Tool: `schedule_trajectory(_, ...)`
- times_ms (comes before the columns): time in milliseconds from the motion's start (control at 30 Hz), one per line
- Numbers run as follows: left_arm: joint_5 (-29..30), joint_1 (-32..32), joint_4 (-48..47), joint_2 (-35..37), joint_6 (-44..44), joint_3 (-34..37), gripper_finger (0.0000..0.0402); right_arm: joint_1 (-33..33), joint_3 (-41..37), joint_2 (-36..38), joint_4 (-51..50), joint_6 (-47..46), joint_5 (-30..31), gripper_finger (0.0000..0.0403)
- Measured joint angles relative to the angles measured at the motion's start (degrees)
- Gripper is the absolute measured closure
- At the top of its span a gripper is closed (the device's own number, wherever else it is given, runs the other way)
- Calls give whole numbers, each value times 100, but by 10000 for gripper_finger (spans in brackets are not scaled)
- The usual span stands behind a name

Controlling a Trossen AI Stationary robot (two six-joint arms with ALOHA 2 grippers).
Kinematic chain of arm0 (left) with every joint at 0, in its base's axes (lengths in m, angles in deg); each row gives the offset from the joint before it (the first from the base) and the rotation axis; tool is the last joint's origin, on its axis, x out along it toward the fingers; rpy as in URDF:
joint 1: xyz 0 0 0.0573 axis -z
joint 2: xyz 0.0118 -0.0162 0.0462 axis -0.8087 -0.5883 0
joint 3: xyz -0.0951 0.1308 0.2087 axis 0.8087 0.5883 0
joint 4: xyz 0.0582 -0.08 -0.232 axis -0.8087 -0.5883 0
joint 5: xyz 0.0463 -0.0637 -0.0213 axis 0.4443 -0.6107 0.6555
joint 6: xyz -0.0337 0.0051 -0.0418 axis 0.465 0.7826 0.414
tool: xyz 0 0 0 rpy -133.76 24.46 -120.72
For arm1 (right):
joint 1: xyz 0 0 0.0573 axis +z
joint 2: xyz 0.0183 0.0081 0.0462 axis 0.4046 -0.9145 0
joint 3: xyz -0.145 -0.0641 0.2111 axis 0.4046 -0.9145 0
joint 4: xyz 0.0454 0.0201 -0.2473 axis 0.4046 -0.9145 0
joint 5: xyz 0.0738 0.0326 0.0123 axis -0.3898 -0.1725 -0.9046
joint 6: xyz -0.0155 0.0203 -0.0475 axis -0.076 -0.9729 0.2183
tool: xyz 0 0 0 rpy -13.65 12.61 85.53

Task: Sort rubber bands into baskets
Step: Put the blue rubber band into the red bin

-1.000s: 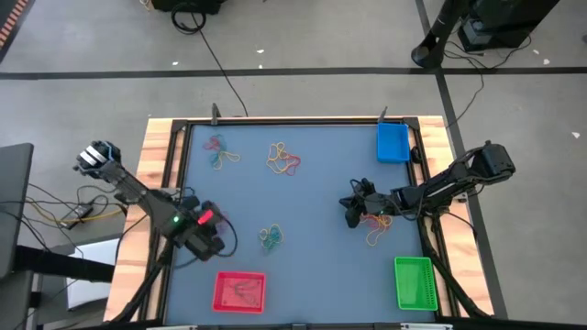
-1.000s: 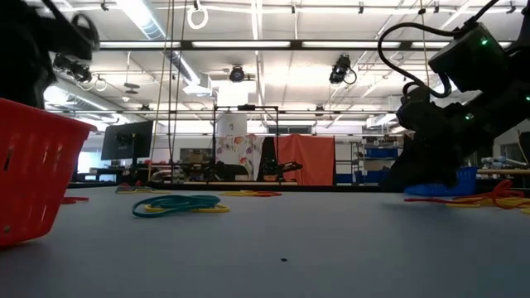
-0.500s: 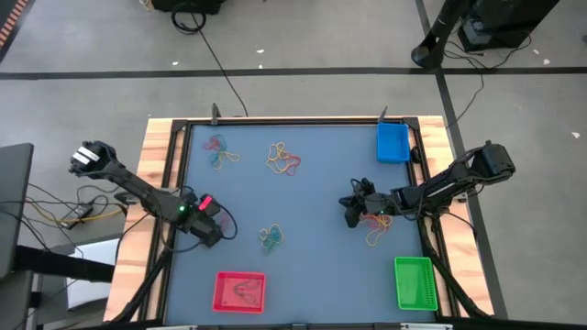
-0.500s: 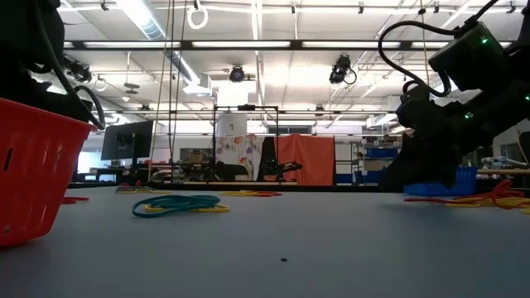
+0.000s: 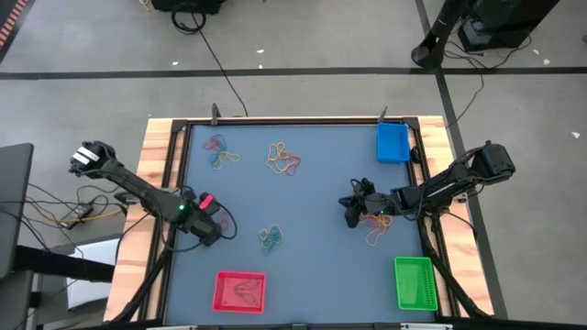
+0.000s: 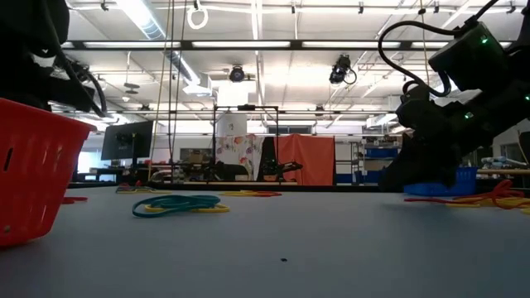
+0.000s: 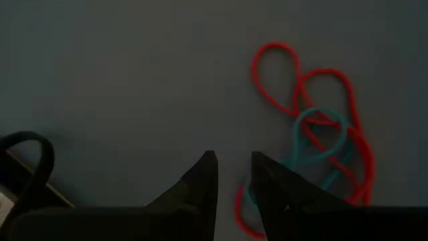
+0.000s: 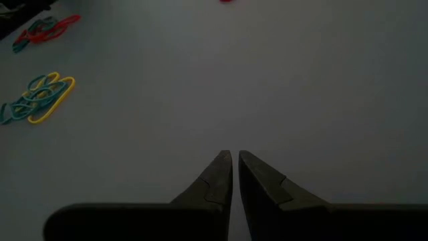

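Note:
The teal rubber band should be grabbed next by the part beside its loop [image 7: 290, 163], with my left gripper.
My left gripper [image 7: 234, 162] is open by a narrow gap and points down at the table's left side [image 5: 207, 226]. It is just beside a small tangle of red and teal rubber bands [image 7: 319, 144]. One red loop [image 7: 238, 204] shows behind the fingers, and nothing sits between the tips. My right gripper [image 8: 235, 159] is slightly open and rests low at the right [image 5: 353, 213], next to a red and yellow pile of bands [image 5: 374, 231]. The red basket [image 5: 238, 291] is near the front, the green basket [image 5: 413, 281] at front right and the blue basket [image 5: 393, 142] at far right.
More piles of bands lie on the grey mat: pink and green [image 5: 218, 152], yellow and orange [image 5: 283, 159], teal and yellow [image 5: 270, 237]. A raised black frame [image 5: 158, 156] borders the mat. In the low view the red basket [image 6: 33, 174] stands close at the left.
My left gripper has sunk toward the mat and shifted a little toward the far edge, away from the red basket. Most of that happened in the earlier half second. Its finger gap shows no change.

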Motion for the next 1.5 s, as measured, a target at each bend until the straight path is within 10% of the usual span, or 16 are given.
schedule_trajectory(933, -188, 20, 1029, -13, -914, 376, 308, 0, 0, 0, 0, -1, -1, 362)
schedule_trajectory(1167, -287, 20, 1034, -13, -900, 376, 391, 0, 0, 0, 64, -1, -2, 362)
schedule_trajectory(1500, -7, 21, 502, -13, -989, -626, 399, 0, 0, 0, 82, -4, -44, 362)
